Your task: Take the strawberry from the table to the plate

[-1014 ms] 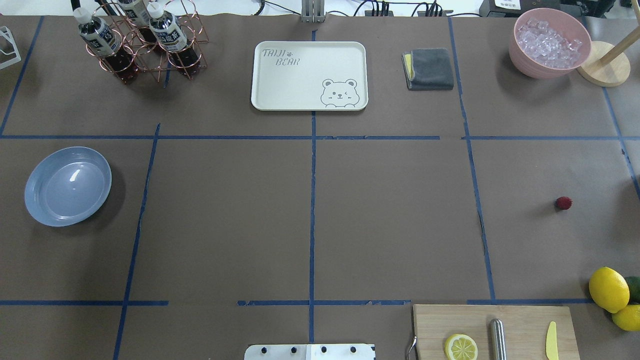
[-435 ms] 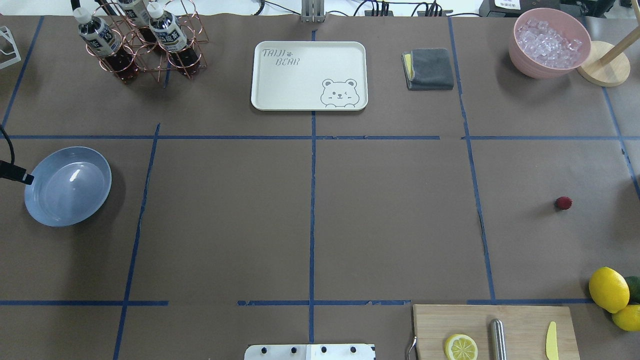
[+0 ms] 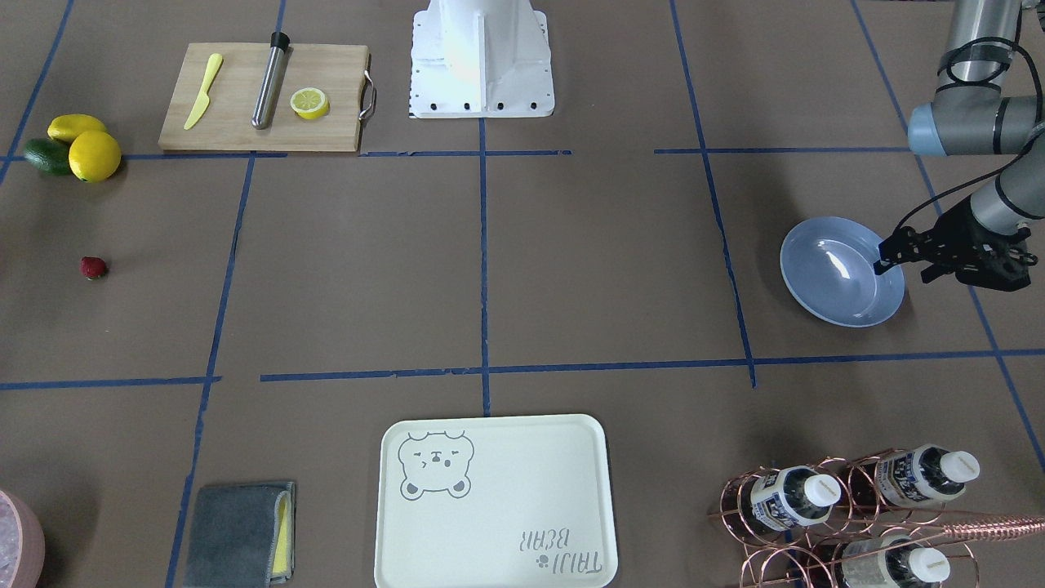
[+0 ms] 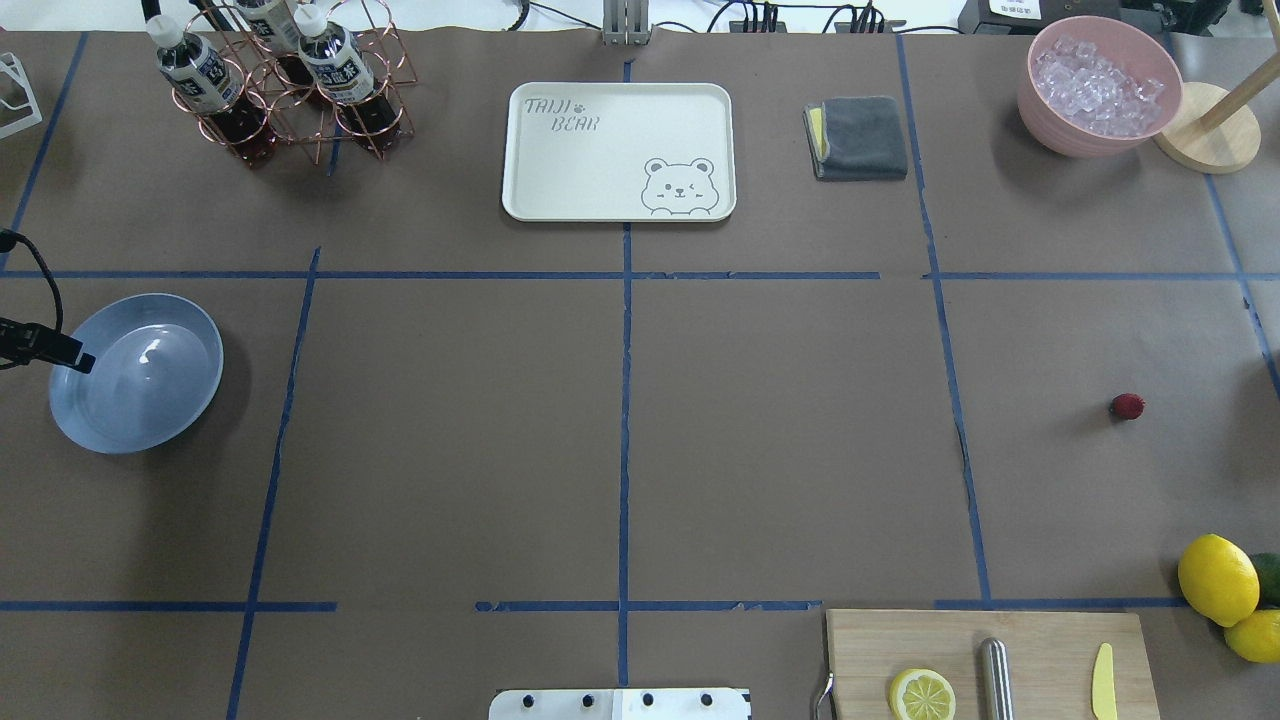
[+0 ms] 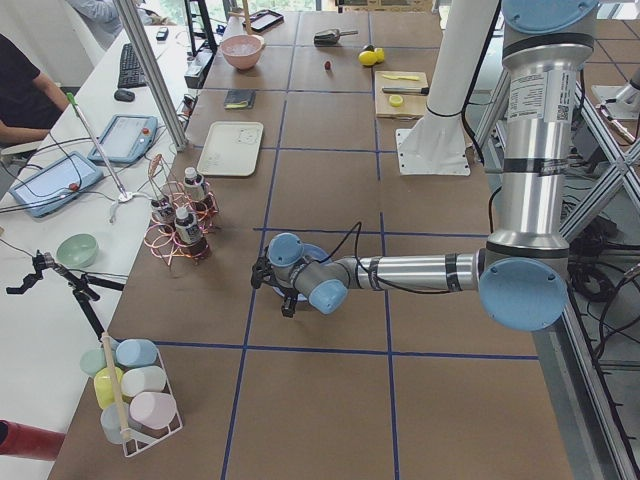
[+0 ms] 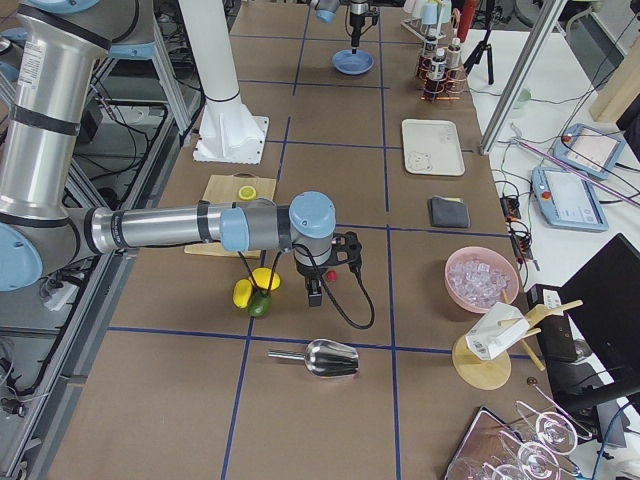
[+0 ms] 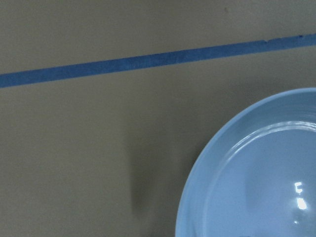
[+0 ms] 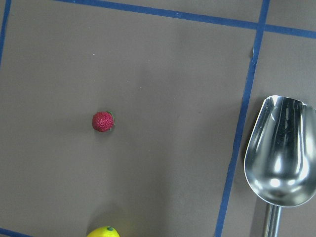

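Note:
I need to pinch the plate by its thin raised rim with my left gripper next, because the plate is far too wide for the gripper's fingers.
The strawberry (image 4: 1127, 406) (image 3: 93, 268) is a tiny dark-red berry lying on the brown table (image 4: 780, 440) at the far right. It sits left of centre in the right wrist view (image 8: 103, 121). The light-blue plate (image 4: 135, 372) (image 3: 841, 272) (image 7: 256, 173) rests far across the table on the left. My left gripper (image 3: 903, 271) (image 4: 60, 352) hangs over the plate's outer rim, its two fingers apart and holding nothing. My right gripper (image 6: 312, 292) shows only in the exterior right view, just above the strawberry, and it is open.
Two lemons and an avocado (image 4: 1265, 561) lie close in front of the strawberry, and a steel scoop (image 8: 281, 163) lies to its right. A cutting board (image 4: 985, 660) with a knife and a lemon half sits near the robot base. Bear tray (image 4: 618, 150), bottle rack (image 4: 290, 85) and ice bowl (image 4: 1098, 85) line the far edge.
My left gripper has come into the overhead view from the left edge and moved right over the plate's rim. The strawberry and plate have not moved.

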